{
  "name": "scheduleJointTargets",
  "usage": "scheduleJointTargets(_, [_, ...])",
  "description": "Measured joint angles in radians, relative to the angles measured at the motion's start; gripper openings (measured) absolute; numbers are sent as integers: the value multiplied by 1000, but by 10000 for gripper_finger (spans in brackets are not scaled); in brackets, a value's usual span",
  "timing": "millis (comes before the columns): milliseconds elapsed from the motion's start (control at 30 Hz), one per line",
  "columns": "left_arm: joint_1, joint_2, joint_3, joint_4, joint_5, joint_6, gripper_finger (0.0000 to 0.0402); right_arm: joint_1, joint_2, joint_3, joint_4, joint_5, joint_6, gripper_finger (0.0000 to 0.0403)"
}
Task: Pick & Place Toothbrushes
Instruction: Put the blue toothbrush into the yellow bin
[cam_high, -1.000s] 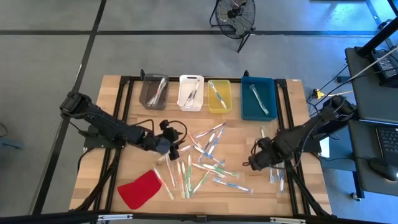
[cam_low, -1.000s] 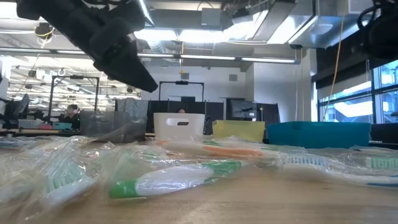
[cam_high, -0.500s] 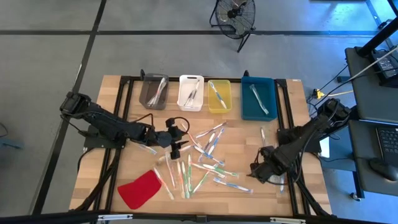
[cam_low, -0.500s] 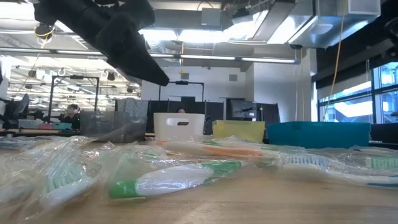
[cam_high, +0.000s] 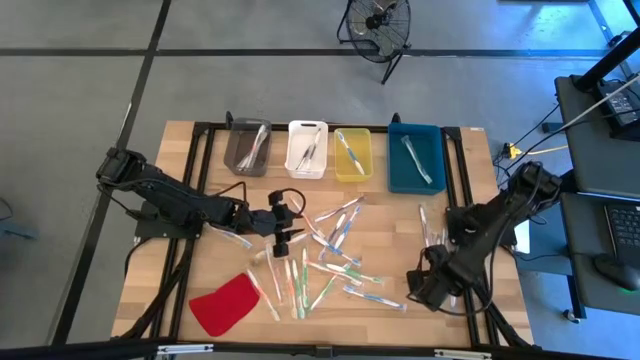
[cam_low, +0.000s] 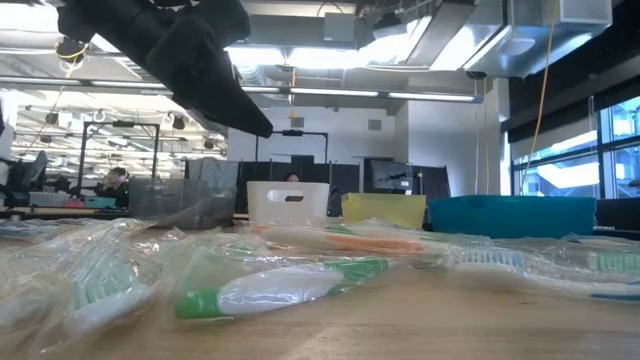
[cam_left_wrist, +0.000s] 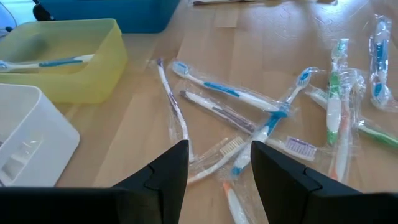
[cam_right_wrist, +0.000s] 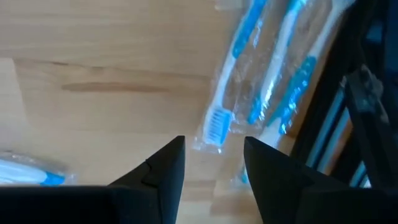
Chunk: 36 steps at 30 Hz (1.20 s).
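Observation:
My right gripper's fingers stop short of the blue toothbrush, so it needs to move down about 5 cm before closing on the toothbrush.
Many toothbrushes (cam_high: 330, 255) in clear wrappers lie flat and scattered on the middle of the wooden table (cam_high: 200, 270). My left gripper (cam_high: 283, 232) hovers open at the left end of the scatter, slanting down toward it. In its wrist view the open left gripper (cam_left_wrist: 217, 180) has nothing between its fingers, and blue and green toothbrushes (cam_left_wrist: 230, 96) lie ahead. My right gripper (cam_high: 420, 290) points down near the table's right near corner. The right gripper (cam_right_wrist: 213, 171) is open above three blue toothbrushes (cam_right_wrist: 249, 81) on the wood.
Grey (cam_high: 247, 147), white (cam_high: 307, 148), yellow (cam_high: 352, 153) and blue (cam_high: 416, 157) bins stand in a row along the far edge, each with toothbrushes inside. A flat red piece (cam_high: 226, 304) lies near the front left. A black frame rail (cam_right_wrist: 348, 124) runs beside the right gripper.
My right gripper has moved toward the table's near edge, come down a little and rolled about its own axis. My left gripper has turned slightly and edged toward the toothbrushes. No toothbrush has moved.

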<state>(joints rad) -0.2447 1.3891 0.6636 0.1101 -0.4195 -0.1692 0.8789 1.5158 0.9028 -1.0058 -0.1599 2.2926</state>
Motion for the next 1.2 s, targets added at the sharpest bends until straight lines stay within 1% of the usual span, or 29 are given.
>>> scheduleJointTargets(100, [0,0,0,1,-1,0,168,11,8,0,0,43,-1,169])
scheduleJointTargets(300, [1,0,0,53,0,42,168,31,35,0,-7,48,-4,174])
scheduleJointTargets(500, [7,0,0,99,5,102,168,52,72,0,8,40,0,166])
scheduleJointTargets(633, [31,0,0,125,35,122,168,56,111,-1,27,32,-2,166])
scheduleJointTargets(767, [56,0,0,135,66,122,168,60,139,-1,39,9,-4,172])
scheduleJointTargets(933, [75,0,0,135,90,114,168,59,159,-1,49,10,0,176])
scheduleJointTargets(1033, [77,0,0,135,108,105,168,59,168,-1,49,10,1,171])
scheduleJointTargets(1200, [77,0,0,134,108,105,168,59,189,-1,61,10,1,157])
